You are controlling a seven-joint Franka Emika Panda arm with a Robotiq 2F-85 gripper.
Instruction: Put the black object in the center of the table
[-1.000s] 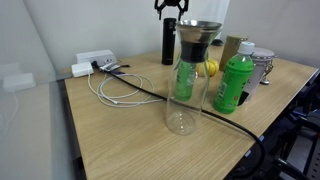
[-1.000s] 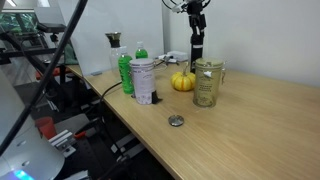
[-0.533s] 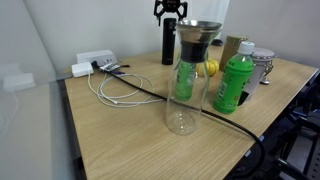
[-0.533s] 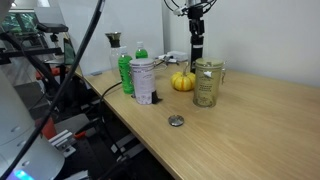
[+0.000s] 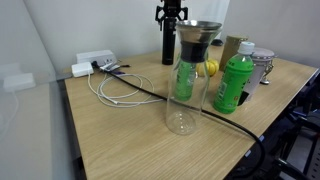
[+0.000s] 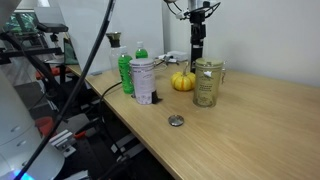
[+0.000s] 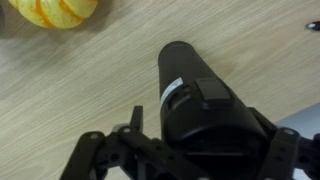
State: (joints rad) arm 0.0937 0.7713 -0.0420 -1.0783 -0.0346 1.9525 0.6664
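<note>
The cylinder's top is between my fingers; they should close.
The black object [image 5: 168, 45] is a slim matte black cylinder. It stands upright at the back of the light wood table [image 5: 120, 140] and shows in both exterior views [image 6: 197, 55]. My gripper [image 5: 170, 16] hangs straight over it [image 6: 198, 17], with its open jaws down on either side of the cylinder's top. In the wrist view the cylinder [image 7: 200, 100] fills the space between the fingers of my gripper [image 7: 190, 150]. I cannot see the fingers pressing on it.
A glass carafe with a dark funnel top [image 5: 183, 90] and a green bottle [image 5: 233, 85] stand well in front of the cylinder in the first exterior view. A yellow pumpkin-like object [image 6: 182, 81], a gold canister [image 6: 207, 83] and a pale pinkish canister stand nearby. A white cable [image 5: 115, 90], a thick black cable [image 5: 150, 95] and a small round cap [image 6: 176, 121] lie on the table.
My gripper has come down a little, from just above the cylinder to around its top. The cylinder has not moved.
</note>
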